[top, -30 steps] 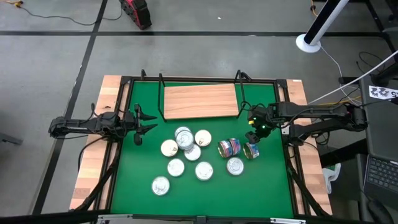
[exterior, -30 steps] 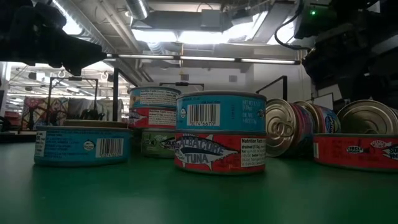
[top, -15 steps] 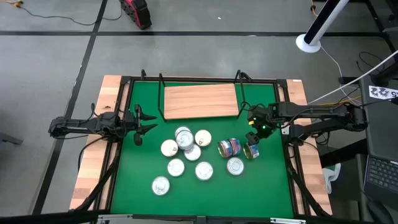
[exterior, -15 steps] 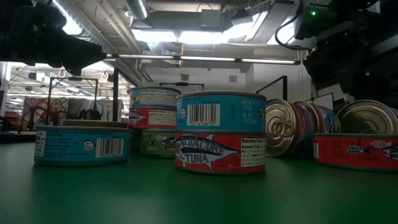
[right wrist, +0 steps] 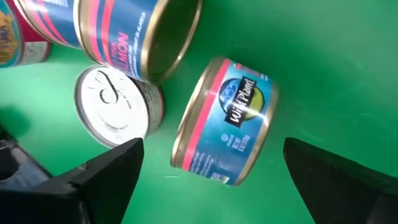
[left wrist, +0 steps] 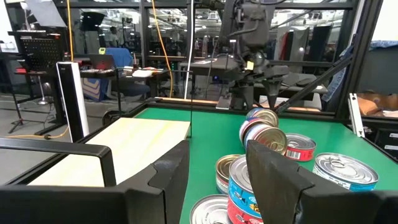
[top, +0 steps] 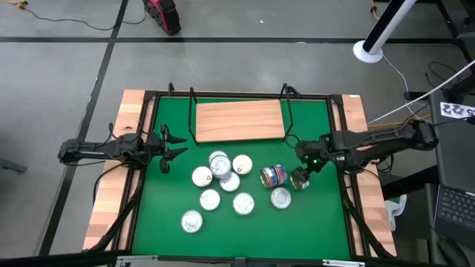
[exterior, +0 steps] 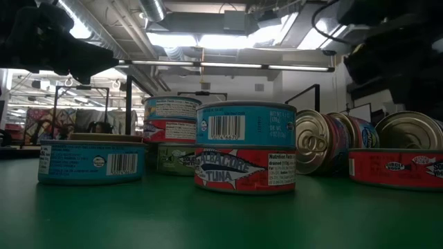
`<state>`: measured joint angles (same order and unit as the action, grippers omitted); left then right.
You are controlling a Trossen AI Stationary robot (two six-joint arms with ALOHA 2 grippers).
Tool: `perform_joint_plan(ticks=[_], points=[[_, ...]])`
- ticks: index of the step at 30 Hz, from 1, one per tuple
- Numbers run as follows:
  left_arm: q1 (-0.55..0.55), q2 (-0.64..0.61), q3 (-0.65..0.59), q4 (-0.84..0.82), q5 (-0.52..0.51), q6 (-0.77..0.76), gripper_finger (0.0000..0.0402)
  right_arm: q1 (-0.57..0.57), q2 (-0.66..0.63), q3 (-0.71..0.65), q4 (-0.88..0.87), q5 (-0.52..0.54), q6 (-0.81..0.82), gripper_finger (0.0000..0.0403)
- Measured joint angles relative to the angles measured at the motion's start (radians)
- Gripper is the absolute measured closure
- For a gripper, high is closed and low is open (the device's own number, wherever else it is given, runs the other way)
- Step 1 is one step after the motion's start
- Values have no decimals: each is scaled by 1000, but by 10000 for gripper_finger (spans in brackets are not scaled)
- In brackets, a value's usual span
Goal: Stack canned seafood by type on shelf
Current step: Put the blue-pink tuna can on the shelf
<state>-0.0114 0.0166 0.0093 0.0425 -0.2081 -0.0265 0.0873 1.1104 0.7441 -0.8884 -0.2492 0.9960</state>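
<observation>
The blue-and-pink tin needs to go on the shelf. My right gripper should grab the tin by its two flat ends next.
The shelf, a light wooden board in a black wire frame, stands at the far middle of the green mat. Several tins of canned seafood sit in a cluster at mid-table, some stacked two high. Three blue-and-pink tins lie on their sides, one beside another. My right gripper hovers open and tilted down over the right-hand one, a finger on either side, clear of it. My left gripper waits open at the mat's left edge, pointing level at the cluster.
An upright red-labelled tin and another silver-lidded one stand close to the lying tins. Black frame rails and pale wooden planks border the mat. Bare green mat lies along the near edge.
My right gripper has swung a little toward the table's near edge, from beside the shelf's right end to over the right-hand lying tin. The tins have kept their places.
</observation>
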Motion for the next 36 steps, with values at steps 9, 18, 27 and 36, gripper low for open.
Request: perform_joint_plan(ticks=[9,18,27,36], points=[[0,0,0,0,0,0,246,88,0,0,-1,131,47,15],[0,0,0,0,0,0,246,123,9,-42,34,152,100,15],[0,0,0,-1,0,0,247,123,13,-52,61,161,99,15],[0,0,0,0,0,0,247,122,22,-52,58,162,99,19]])
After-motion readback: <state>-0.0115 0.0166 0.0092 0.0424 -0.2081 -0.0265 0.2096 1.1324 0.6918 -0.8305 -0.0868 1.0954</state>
